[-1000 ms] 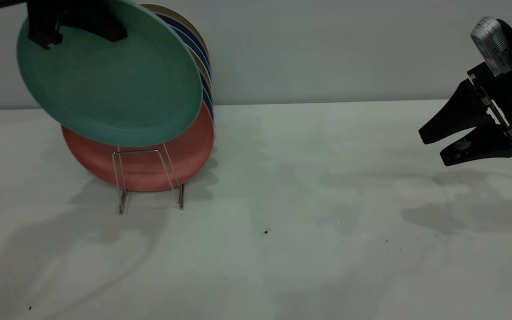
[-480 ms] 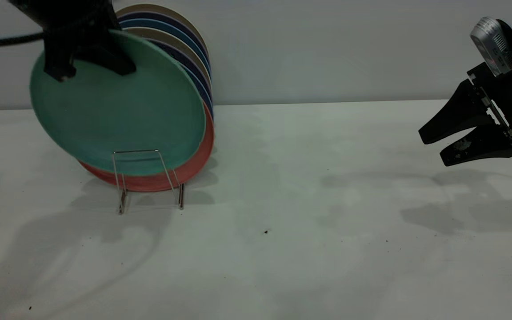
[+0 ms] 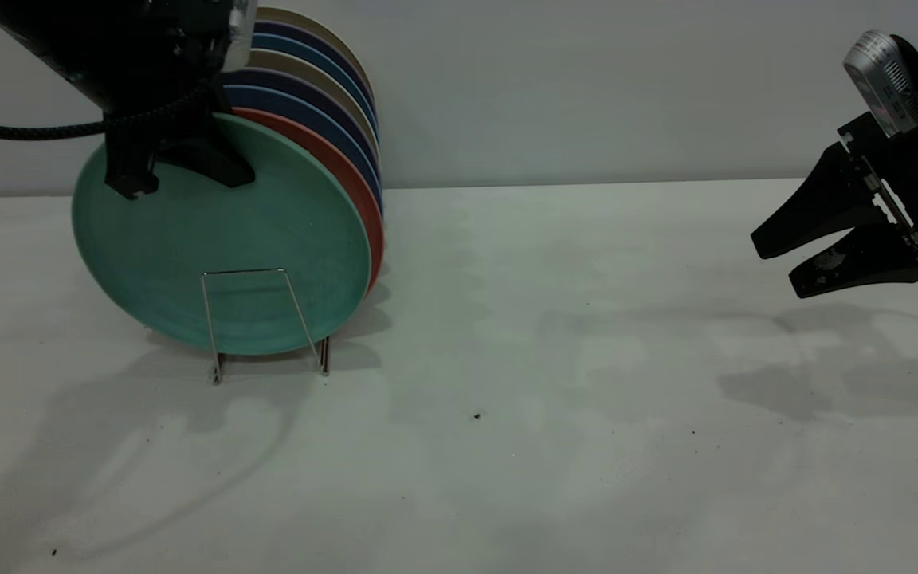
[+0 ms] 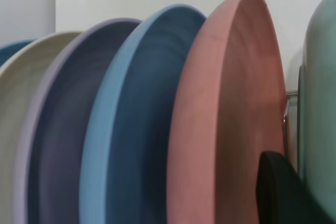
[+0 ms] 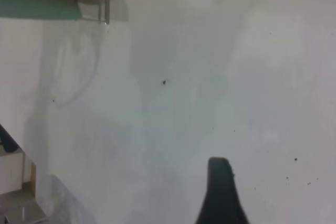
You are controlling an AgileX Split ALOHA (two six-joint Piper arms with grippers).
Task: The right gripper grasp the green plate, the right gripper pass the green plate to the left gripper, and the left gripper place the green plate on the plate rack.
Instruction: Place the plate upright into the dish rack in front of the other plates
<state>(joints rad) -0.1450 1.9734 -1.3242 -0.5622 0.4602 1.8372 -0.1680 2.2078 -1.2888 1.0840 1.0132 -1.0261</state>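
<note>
The green plate's lower edge is behind the front wire loop, down in the rack, so the left gripper is ready to release the plate.
The green plate (image 3: 220, 255) stands nearly upright in the front slot of the plate rack (image 3: 216, 363), behind the front wire loop and against the salmon-pink plate (image 3: 359, 203). My left gripper (image 3: 180, 174) is shut on the green plate's upper left rim. In the left wrist view one black finger (image 4: 278, 192) sits between the salmon-pink plate (image 4: 231, 119) and the green plate (image 4: 320, 103). My right gripper (image 3: 778, 267) hangs open and empty above the table at the far right; one of its fingers (image 5: 220, 192) shows in the right wrist view.
Behind the salmon-pink plate several blue, purple and beige plates (image 3: 331, 88) fill the rack. The white table (image 3: 547, 399) runs between the rack and the right gripper. A grey wall (image 3: 586, 80) stands behind.
My left gripper has lowered the green plate from above the rack into the front slot. The plate now covers most of the salmon-pink plate. The right arm has not moved.
</note>
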